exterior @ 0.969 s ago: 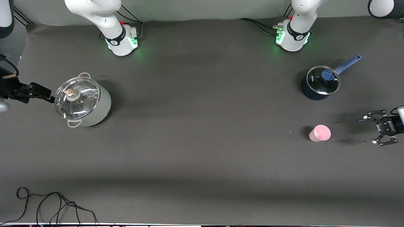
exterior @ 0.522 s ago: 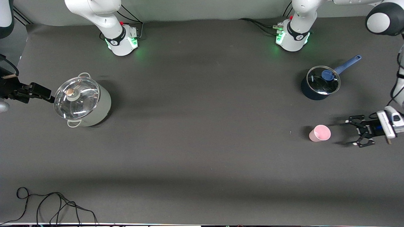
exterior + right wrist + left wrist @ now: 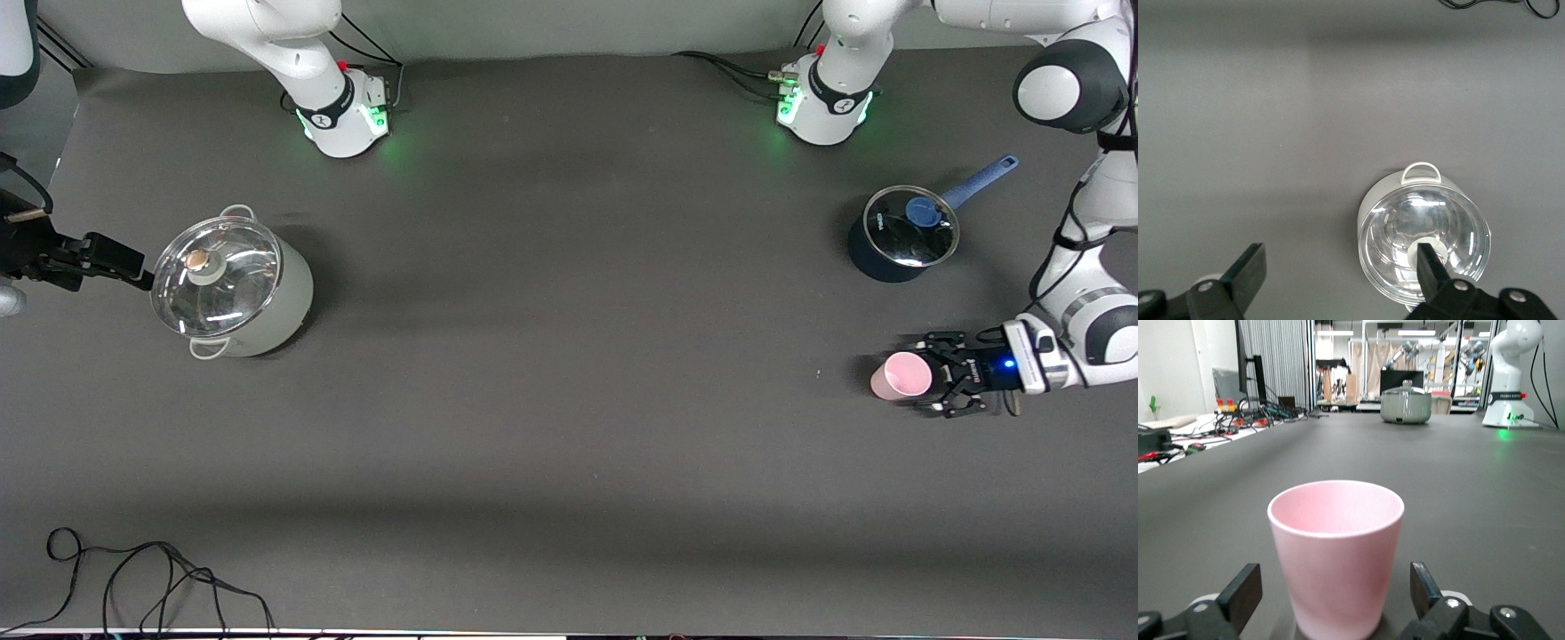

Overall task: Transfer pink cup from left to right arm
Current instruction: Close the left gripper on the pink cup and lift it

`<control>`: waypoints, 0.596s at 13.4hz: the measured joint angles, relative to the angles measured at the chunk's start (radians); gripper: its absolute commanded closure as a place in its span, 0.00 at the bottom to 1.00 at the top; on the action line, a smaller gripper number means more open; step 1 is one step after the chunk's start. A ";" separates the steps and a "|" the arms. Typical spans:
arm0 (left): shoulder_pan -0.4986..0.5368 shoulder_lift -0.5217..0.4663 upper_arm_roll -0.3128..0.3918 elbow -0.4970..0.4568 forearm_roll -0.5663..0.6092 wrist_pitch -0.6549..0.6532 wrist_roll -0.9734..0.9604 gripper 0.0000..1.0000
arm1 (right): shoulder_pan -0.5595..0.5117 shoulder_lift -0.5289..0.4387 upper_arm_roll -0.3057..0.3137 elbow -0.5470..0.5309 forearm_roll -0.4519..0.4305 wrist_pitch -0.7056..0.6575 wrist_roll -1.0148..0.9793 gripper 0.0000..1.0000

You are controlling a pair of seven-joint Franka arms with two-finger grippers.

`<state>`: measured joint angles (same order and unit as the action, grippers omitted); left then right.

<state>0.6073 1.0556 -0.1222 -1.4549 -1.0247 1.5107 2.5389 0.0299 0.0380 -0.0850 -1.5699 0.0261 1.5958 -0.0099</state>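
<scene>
My left gripper takes hold of the pink cup by its side [image 3: 1337,587] next, and the cup's rim stays free for my right gripper.
The pink cup [image 3: 901,375] stands upright on the dark table near the left arm's end. My left gripper [image 3: 933,374] is low at the table and open, with its fingertips reaching either side of the cup. In the left wrist view the cup [image 3: 1335,547] stands between the two fingers [image 3: 1239,595] with a gap on each side, so the left gripper [image 3: 1336,595] is not touching it. My right gripper [image 3: 120,262] waits in the air beside the white pot at the right arm's end. It is open and empty in the right wrist view [image 3: 1338,268].
A white pot with a glass lid [image 3: 233,286] stands at the right arm's end; it also shows in the right wrist view [image 3: 1423,241]. A dark blue saucepan with a glass lid [image 3: 900,233] stands farther from the front camera than the cup. A black cable [image 3: 151,578] lies at the table's front edge.
My left gripper has moved in from the left arm's end of the table toward the cup, and its open fingers now flank it. The cup and the right arm have not moved.
</scene>
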 measured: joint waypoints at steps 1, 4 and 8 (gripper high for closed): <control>-0.002 0.009 -0.011 0.000 -0.011 0.000 0.002 0.28 | 0.000 0.000 0.000 0.000 0.000 0.000 0.000 0.00; -0.012 0.027 -0.029 0.000 -0.042 0.000 0.017 1.00 | 0.000 0.000 0.000 0.000 0.000 0.000 0.000 0.00; -0.044 0.031 -0.052 0.002 -0.065 -0.001 0.026 1.00 | 0.000 0.000 0.000 0.000 0.000 0.000 0.000 0.00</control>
<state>0.5628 1.0868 -0.1745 -1.4525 -1.0894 1.5095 2.5646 0.0297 0.0380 -0.0855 -1.5699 0.0261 1.5957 -0.0101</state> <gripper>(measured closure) 0.308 0.000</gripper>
